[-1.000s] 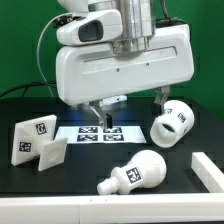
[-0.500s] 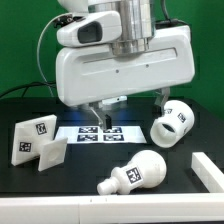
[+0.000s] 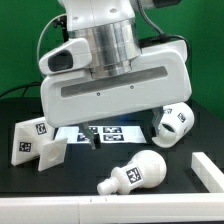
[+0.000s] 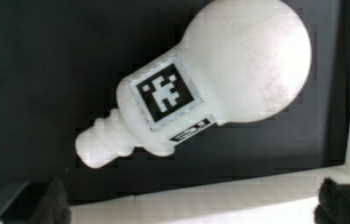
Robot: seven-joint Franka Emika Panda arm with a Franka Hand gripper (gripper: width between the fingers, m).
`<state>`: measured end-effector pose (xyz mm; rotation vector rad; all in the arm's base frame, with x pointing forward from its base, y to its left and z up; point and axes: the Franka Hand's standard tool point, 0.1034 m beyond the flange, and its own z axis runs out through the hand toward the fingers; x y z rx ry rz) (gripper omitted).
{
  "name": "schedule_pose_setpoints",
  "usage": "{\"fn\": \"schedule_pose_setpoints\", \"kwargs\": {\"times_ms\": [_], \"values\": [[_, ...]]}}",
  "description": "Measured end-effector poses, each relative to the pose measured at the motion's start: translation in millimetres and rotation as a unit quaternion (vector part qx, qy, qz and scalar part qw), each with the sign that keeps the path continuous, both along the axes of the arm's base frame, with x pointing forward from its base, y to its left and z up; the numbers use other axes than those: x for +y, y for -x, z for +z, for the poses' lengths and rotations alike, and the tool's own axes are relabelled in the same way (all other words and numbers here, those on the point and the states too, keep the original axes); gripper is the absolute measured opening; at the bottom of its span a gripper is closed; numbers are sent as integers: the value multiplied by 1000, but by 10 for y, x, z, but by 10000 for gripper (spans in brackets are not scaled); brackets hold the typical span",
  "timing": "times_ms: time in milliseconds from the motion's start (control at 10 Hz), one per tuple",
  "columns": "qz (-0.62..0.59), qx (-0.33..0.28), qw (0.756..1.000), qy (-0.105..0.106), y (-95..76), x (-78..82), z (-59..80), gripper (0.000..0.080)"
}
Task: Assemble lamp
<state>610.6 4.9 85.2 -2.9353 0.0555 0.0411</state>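
Note:
I will reach the bulb with my gripper and take it by its narrower part with the printed tag, so the bulb's ribbed neck stays free to assemble the lamp.
The white angular base block stands at the exterior view's left. The round bulb with ribbed neck lies on its side near the front. It fills the wrist view, tag up. The cup-like shade lies at the right. My gripper hangs over the black table near the bulb, apart from all parts. In the wrist view the gripper is open and empty, with a dark fingertip at each side.
The marker board lies flat behind the gripper, partly hidden by the arm. A white bar lies at the front right. A white rim runs along the table's front.
The arm has swung toward the exterior view's front and slightly left, bringing the fingers closer to the bulb. The lamp parts have not moved.

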Motion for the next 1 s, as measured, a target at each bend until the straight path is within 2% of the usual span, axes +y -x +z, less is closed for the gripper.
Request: {"fn": "schedule_pose_setpoints", "kwargs": {"times_ms": [200,300,500,600,700,1000], "values": [[-14,6,1000,0,9,-21,-18,699],[-62,26,998,2,16,-85,-58,699],[-164,54,985,6,38,-43,-117,699],[-174,56,983,2,57,-79,-186,699],[-170,23,985,-2,4,-150,-220,699],[-177,29,984,-5,45,-139,-268,699]]}}
